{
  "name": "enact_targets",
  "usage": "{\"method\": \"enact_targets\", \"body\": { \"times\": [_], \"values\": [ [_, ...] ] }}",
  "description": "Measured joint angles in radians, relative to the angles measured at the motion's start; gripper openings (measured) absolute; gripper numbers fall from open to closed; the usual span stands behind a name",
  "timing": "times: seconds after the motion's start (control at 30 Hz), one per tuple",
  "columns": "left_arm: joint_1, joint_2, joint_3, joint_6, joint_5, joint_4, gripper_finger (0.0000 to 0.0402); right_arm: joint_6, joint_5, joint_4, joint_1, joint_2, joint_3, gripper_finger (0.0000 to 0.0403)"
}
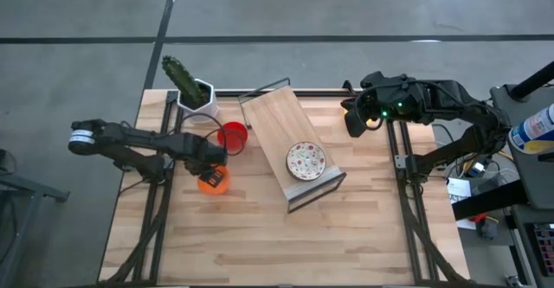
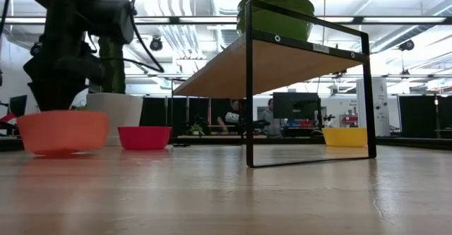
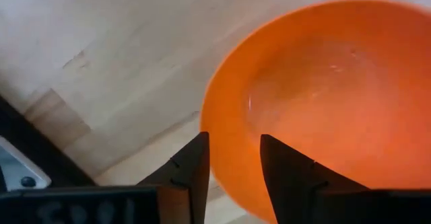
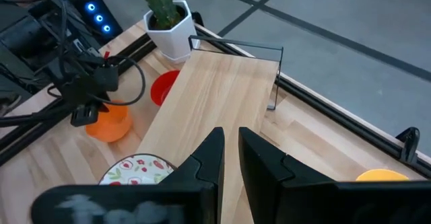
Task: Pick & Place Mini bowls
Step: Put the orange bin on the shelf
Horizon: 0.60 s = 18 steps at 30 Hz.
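Note:
My left gripper pinches the orange bowl by its thin rim next, since the bowl is wider than the open fingers.
An orange mini bowl (image 1: 214, 182) (image 2: 62, 131) stands on the table at the left. My left gripper (image 1: 210, 160) (image 3: 234, 138) points down over it and is open. One finger stands outside the bowl's rim (image 3: 225, 163) and the other inside; I see no touch. A red mini bowl (image 1: 232, 137) stands just beyond the orange one. A white red-speckled mini bowl (image 1: 305, 161) rests on the wooden rack (image 1: 277, 119). A yellow mini bowl (image 2: 345, 136) (image 4: 380, 176) sits at the right. My right gripper (image 1: 353, 122) (image 4: 232, 140) hangs high at the far right, holding nothing, with a narrow gap between its fingers.
The wooden rack on its black metal frame (image 2: 248, 87) stands slantwise in the table's middle. A white hexagonal cactus pot (image 1: 196, 93) stands at the far left, behind the red bowl. Bare tabletop lies along the near edge (image 1: 286, 253).

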Motion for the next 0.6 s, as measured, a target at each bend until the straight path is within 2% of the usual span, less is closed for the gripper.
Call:
{"method": "enact_targets", "body": {
  "times": [0.27, 0.6],
  "values": [
    [0.000, -0.002, 0.065, 0.016, -0.001, -0.004, 0.0126, 0.000, 0.000, -0.001, 0.000, 0.000, -0.003, 0.0043],
    [0.013, 0.001, 0.032, 0.051, -0.125, -0.010, 0.0126, 0.000, 0.000, -0.001, 0.000, 0.000, -0.003, 0.0043]
  ]
}}
